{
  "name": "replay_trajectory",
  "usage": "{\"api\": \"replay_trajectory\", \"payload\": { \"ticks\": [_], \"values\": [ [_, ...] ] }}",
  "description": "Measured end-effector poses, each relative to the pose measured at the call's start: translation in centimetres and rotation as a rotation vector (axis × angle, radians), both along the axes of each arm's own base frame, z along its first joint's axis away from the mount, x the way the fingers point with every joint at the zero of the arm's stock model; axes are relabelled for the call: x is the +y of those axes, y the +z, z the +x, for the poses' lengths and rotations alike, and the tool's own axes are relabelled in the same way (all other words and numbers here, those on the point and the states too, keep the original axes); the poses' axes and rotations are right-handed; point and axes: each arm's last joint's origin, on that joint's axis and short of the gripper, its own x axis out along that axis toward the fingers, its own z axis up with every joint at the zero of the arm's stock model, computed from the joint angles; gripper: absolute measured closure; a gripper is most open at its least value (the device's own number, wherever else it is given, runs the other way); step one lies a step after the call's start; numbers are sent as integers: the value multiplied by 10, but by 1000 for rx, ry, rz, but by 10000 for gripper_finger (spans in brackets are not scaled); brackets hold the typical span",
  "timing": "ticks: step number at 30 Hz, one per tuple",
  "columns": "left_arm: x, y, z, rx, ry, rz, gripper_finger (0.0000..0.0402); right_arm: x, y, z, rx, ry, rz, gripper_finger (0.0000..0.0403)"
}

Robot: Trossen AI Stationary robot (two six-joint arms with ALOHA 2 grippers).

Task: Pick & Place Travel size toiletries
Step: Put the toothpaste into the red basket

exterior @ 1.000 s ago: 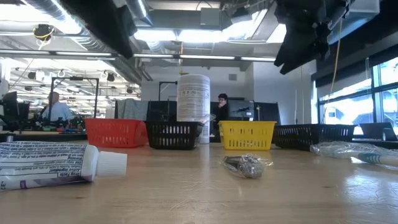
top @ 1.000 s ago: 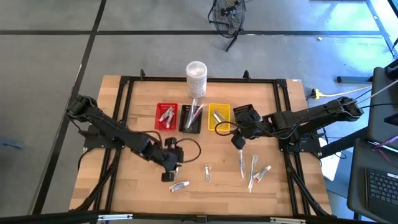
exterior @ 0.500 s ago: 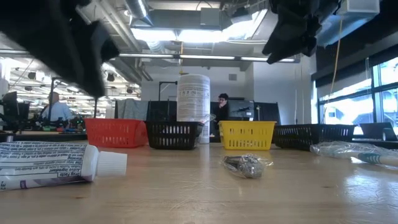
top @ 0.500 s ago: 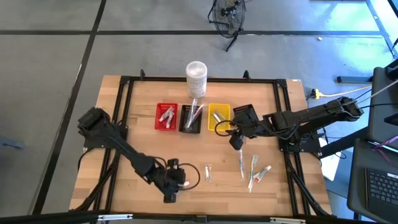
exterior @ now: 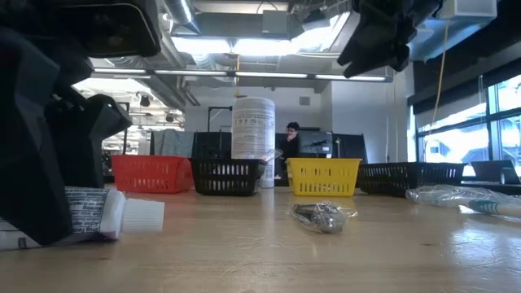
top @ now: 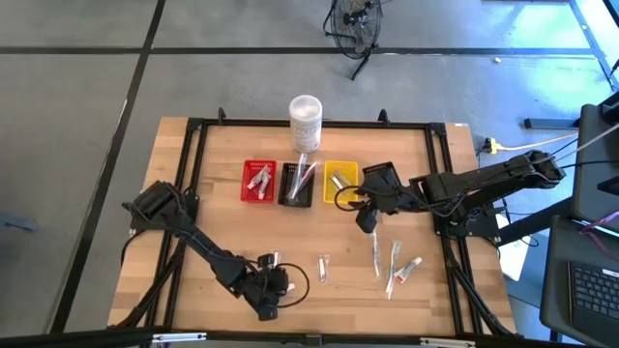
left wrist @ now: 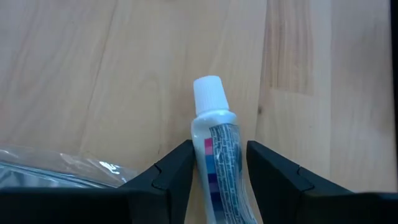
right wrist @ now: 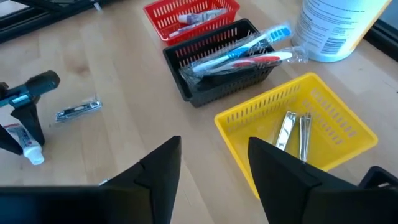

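Observation:
My left gripper next needs to grab the toothpaste tube by its labelled body below the cap (left wrist: 219, 163). Then it can sort the tube into the red basket.
A small white tube with red and blue marks (left wrist: 214, 143) lies flat on the wood near the table's near edge, with its cap (exterior: 134, 216) pointing away from my left gripper. My left gripper (left wrist: 216, 171) is open and down over the tube's body, one finger on each side; in the low view it hides most of the tube. My right gripper (right wrist: 214, 180) is open and empty. It hovers above the table beside the yellow basket (top: 339, 181), which holds silvery clippers (right wrist: 292, 127). My left gripper comes from above and stands astride the tube's body (left wrist: 217, 155), its fingers lying along the tube's sides. The tube rests on the table. I cannot tell whether the fingers (left wrist: 177, 171) touch it.
The red basket (top: 258, 181) holds tubes and the black basket (top: 297, 183) holds toothbrushes. A tall white container (top: 305, 121) stands behind them. A wrapped clipper (top: 323, 268), wrapped toothbrushes (top: 375, 253) and another tube (top: 410, 268) lie on the near right part of the table.
My left gripper has swung toward the table's near edge and come down over the tube, so it now hides part of the tube in the low view. The tube has stayed where it was. My right gripper has drifted a little toward the table's left.

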Motion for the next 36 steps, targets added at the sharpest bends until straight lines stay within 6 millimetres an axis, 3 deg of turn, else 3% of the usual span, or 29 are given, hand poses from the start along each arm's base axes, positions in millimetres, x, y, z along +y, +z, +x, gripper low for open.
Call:
{"api": "replay_trajectory", "payload": {
  "ticks": [13, 20, 26, 36],
  "values": [
    [-1, 1, -3, -15, 53, 1, 320, 1, 1, 1, -21, -15, 38, 243],
    [9, 33, -3, -96, 103, -18, 330, 1, 1, 1, -21, -16, 38, 248],
    [49, 67, -10, -119, 300, 124, 334, 1, 0, 1, -21, -21, 36, 240],
    [150, 101, -22, 20, 645, 335, 336, 5, -22, 21, 31, -25, 14, 231]
  ]
}}
